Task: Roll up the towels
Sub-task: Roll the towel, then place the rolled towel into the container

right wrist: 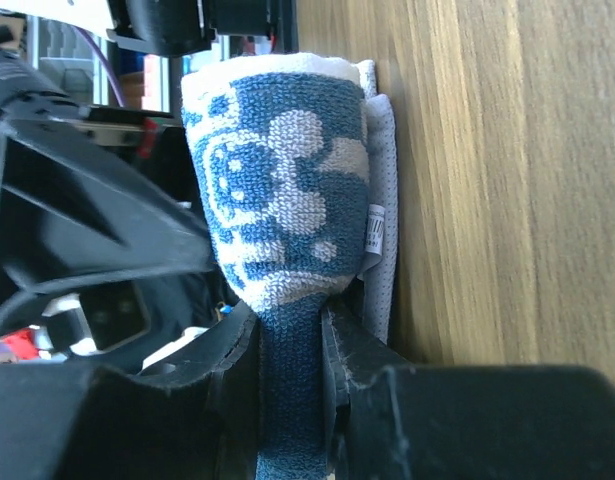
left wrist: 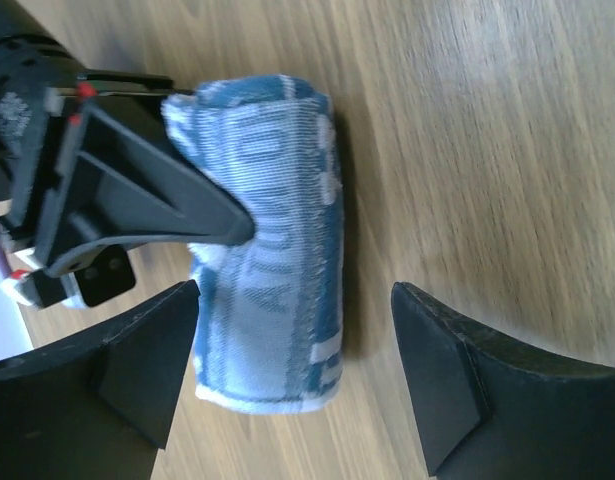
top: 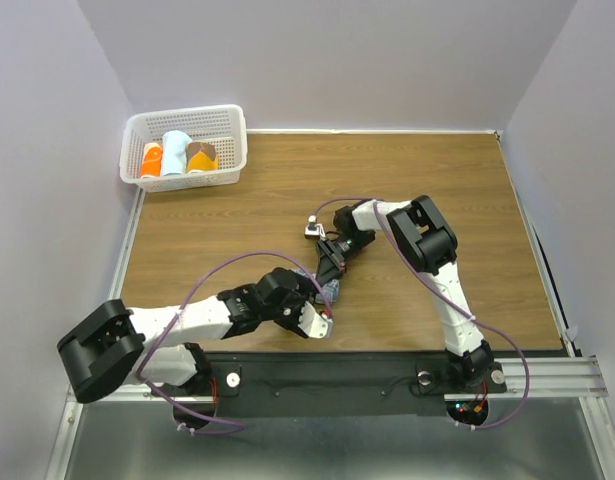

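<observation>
The left gripper's fingers are on either side of the roll in the left wrist view and would catch it too near its end if they closed now, so the left gripper needs to first move about 2 cm outward and about 2 cm to the right.
A rolled blue towel (left wrist: 272, 230) with whitish motifs is held just above the wooden table (top: 417, 170) by my right gripper; in the top view it is a small blue bundle (top: 333, 292) between the two grippers. My right gripper (right wrist: 292, 325) is shut on one end of the roll, squeezing the cloth (right wrist: 287, 200) thin between its fingers. In the left wrist view one of those fingers (left wrist: 157, 200) presses into the roll's side. My left gripper (left wrist: 295, 300) stands open at the roll's other end, its fingertips wide apart on either side and not touching it.
A white basket (top: 237, 150) at the table's far left corner holds three rolled towels: orange, pale blue and brown. Both arms meet near the table's front middle. Walls enclose the table on three sides.
</observation>
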